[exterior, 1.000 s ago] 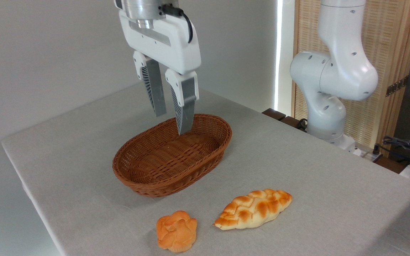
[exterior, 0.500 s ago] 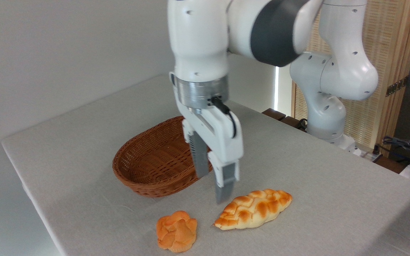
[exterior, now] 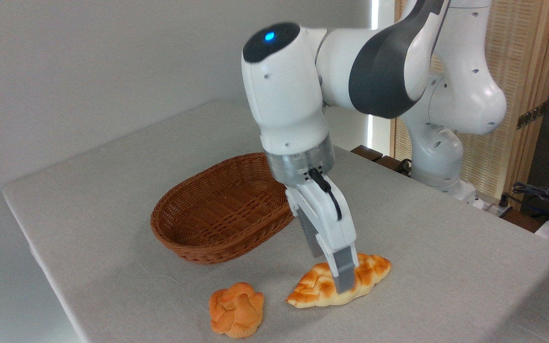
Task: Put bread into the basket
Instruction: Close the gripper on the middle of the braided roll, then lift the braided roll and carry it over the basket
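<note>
My gripper grabs the braided loaf by its plump middle (exterior: pixel 359 276) next, to put the loaf into the basket.
The bread (exterior: pixel 313 287), a pale braided loaf with golden-brown patches, lies on the table near its front edge, to the right of the basket. My gripper (exterior: pixel 332 272) has come down over the loaf's middle, tilted, and stands open. The near finger (exterior: pixel 343 271) is in front of the loaf and the far finger sits behind it. I cannot tell whether the fingers touch the loaf. The oval brown wicker basket (exterior: pixel 193 250) sits empty behind and to the left.
A small round orange knotted bun (exterior: pixel 236 309) lies left of the loaf near the table's front edge. The arm's white base (exterior: pixel 439 157) stands at the back right, with cables and a wooden screen beyond it.
The gripper has swung from above the basket forward and to the right, and dropped onto the loaf. The loaf, bun and basket have not moved.
</note>
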Action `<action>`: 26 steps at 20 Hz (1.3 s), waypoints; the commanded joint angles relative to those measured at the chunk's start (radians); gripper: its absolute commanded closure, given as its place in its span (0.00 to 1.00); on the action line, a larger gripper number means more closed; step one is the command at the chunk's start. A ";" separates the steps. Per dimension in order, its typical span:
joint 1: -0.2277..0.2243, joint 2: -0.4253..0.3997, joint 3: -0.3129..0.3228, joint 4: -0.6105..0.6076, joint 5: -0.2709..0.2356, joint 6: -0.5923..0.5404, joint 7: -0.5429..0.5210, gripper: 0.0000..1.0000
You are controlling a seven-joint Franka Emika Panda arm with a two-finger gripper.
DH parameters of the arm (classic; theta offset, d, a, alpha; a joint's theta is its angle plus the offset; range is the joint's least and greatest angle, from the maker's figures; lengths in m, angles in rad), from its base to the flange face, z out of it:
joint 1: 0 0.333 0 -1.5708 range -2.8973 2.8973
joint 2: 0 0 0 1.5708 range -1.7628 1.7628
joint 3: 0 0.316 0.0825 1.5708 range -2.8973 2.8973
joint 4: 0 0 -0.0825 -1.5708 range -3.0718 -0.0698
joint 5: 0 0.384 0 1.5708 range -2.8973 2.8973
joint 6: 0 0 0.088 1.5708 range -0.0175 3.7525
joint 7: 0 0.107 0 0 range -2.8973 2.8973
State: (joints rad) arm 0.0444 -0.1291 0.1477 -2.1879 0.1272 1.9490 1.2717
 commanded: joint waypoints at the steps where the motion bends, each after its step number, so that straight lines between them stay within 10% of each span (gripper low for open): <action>1: -0.005 -0.006 0.019 -0.027 0.032 -0.010 0.018 0.00; 7: -0.005 0.032 0.019 -0.053 0.031 -0.005 0.015 0.02; 10: -0.005 0.048 0.019 -0.050 0.031 0.005 0.018 0.44; 15: -0.005 0.059 0.021 -0.050 0.045 0.010 0.018 0.78; 26: -0.005 0.059 0.023 -0.029 0.045 0.008 0.018 0.88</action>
State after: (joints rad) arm 0.0363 -0.0934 0.1531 -2.2368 0.1431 1.9475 1.2724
